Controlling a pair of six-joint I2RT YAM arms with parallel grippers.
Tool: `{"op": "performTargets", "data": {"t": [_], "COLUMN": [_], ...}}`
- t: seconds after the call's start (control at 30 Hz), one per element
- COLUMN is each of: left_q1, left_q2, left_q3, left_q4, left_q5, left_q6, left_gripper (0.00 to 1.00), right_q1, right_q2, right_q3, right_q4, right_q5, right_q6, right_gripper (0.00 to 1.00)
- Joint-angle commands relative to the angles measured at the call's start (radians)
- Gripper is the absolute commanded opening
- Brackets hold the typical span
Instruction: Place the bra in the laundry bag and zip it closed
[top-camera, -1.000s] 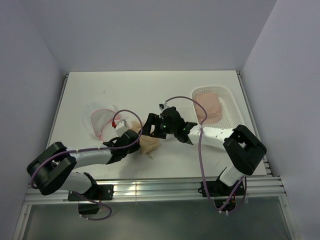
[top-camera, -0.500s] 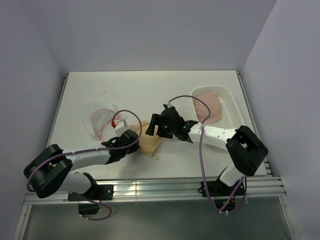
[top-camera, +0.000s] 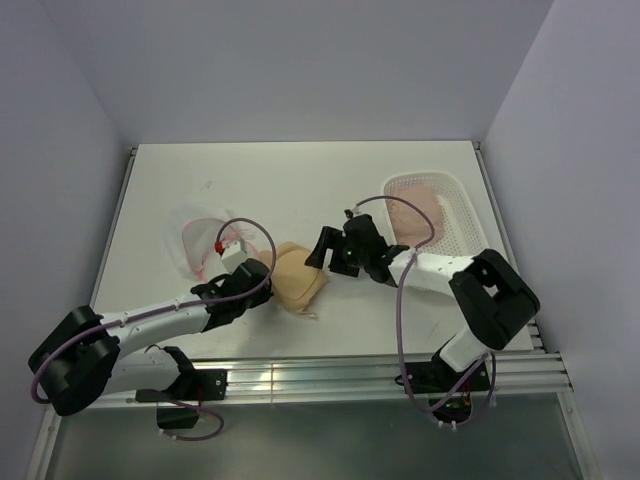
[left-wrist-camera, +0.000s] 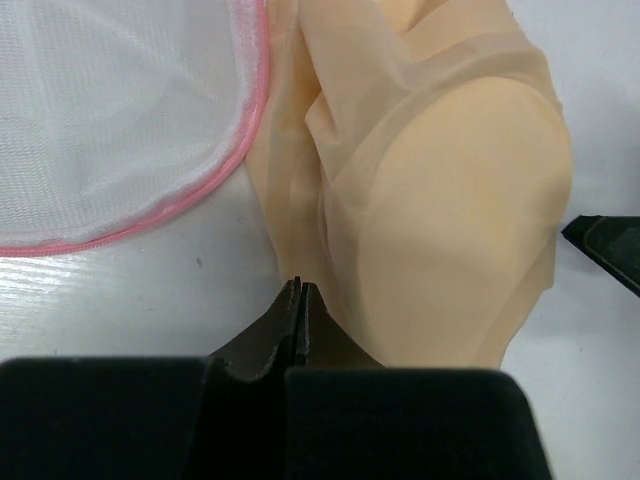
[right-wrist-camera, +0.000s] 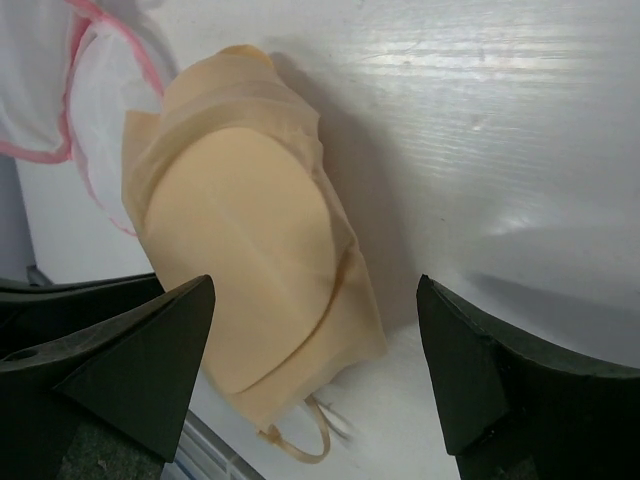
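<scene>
The right gripper should next grab the folded bra by the edge facing away from the laundry bag, so its loose end enters first.
The peach-tan bra (top-camera: 297, 284) lies folded on the white table, just right of the laundry bag (top-camera: 199, 243), a white mesh pouch with a pink zipper rim. My left gripper (top-camera: 260, 285) is shut at the bra's left edge; in the left wrist view its tips (left-wrist-camera: 298, 286) are closed with nothing seen between them, the bra (left-wrist-camera: 450, 230) to their right and the bag (left-wrist-camera: 110, 120) at upper left. My right gripper (top-camera: 319, 250) is open and empty just right of the bra. In the right wrist view (right-wrist-camera: 315, 345) the bra (right-wrist-camera: 235, 270) lies between and beyond its fingers, with the bag (right-wrist-camera: 95, 130) at upper left.
A white perforated plastic basket (top-camera: 463, 215) holding a paler pink garment (top-camera: 420, 212) stands at the right side of the table. The table's near edge and metal rail (top-camera: 300, 375) run just below the bra.
My right gripper has drawn back to the right, off the bra. The bra now lies uncovered on the table. My left arm has stretched out, its elbow lower and further left.
</scene>
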Motion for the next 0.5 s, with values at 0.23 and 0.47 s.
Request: {"op": "performTargets", "data": {"t": [0.23, 0.47], "left_q1": [0.008, 0.025], "left_q2": [0.01, 0.133], "left_q3": [0.056, 0.097], "left_q4": [-0.012, 0.04], "left_q5": [-0.036, -0.028], "left_q6": [0.028, 0.05], "left_gripper": [0.02, 0.0], "right_q1": [-0.035, -0.036], "right_q2": [0.139, 0.202], "right_q3": [-0.005, 0.013], "right_q4": [0.278, 0.332], "right_q5": [-0.19, -0.238], "right_q6": [-0.02, -0.013], "right_gripper": [0.9, 0.89]}}
